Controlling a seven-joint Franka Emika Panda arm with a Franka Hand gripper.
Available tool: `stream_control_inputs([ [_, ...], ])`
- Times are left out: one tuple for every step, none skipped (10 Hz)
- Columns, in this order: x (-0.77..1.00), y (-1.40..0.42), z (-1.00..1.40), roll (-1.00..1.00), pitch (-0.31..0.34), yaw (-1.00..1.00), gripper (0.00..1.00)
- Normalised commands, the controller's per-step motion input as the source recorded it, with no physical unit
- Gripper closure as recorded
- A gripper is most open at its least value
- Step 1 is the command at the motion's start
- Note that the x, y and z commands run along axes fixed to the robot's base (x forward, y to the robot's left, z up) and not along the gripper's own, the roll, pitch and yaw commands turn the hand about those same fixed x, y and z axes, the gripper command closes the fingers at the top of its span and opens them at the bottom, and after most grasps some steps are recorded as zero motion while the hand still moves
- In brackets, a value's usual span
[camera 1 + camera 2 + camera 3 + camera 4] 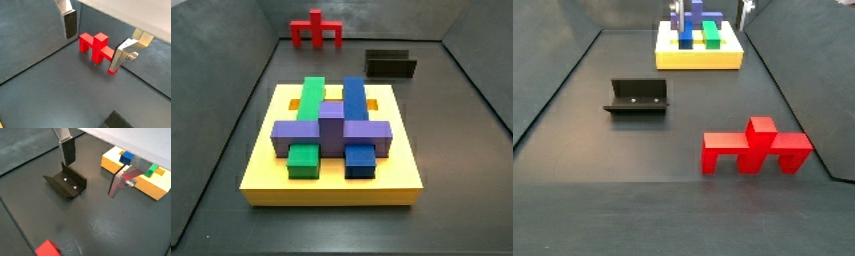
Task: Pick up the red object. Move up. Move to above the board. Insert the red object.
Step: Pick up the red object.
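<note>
I need to pick up the red object next with my gripper, by the top of its central post (315, 15). Then I will put the red object into the board (334, 178).
The red object (95, 46) stands upright on the dark floor by the wall; it shows in both side views (315, 30) (756, 148). My gripper (92, 54) hangs above the floor, open and empty. In a wrist view the red object appears between the two fingers (69, 25), with one finger overlapping its end. In a wrist view (91, 179) only a corner of the red object (48, 249) shows. The board (334, 178) is a yellow base with green, blue and purple blocks; it also shows in two other views (137, 178) (699, 58).
The fixture (65, 182) stands on the floor between the red object and the board, and shows in both side views (390, 64) (639, 95). Dark walls enclose the floor on the sides.
</note>
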Motion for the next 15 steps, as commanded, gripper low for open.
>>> stream_control_inputs([
  [0.00, 0.04, 0.00, 0.00, 0.000, 0.00, 0.00],
  [0.00, 0.17, 0.00, 0.00, 0.000, 0.02, 0.00],
  [0.04, 0.43, -0.14, 0.00, 0.000, 0.06, 0.00],
  [0.00, 0.84, -0.34, 0.00, 0.000, 0.00, 0.00],
  [-0.24, 0.96, -0.44, 0.00, -0.039, -0.03, 0.00],
  [-0.27, 0.97, -0.45, 0.00, -0.047, -0.01, 0.00],
  [-0.29, 0.98, -0.45, 0.00, -0.050, 0.00, 0.00],
  [-0.29, 0.97, -0.44, 0.00, -0.056, -0.01, 0.00],
  [-0.28, 0.96, -0.43, 0.00, -0.059, -0.02, 0.00],
  [-0.29, 0.94, -0.41, 0.00, -0.061, -0.04, 0.00],
  [-0.39, 0.76, -0.43, 0.07, -0.083, -0.09, 0.00],
  [-0.50, 0.44, -0.38, 0.05, -0.096, -0.09, 0.00],
  [-0.19, 0.16, -0.42, 0.00, -0.067, 0.00, 0.00],
  [-0.03, 0.05, -0.44, 0.00, -0.036, 0.00, 0.00],
  [0.00, 0.00, -0.41, 0.00, -0.019, 0.00, 0.00],
])
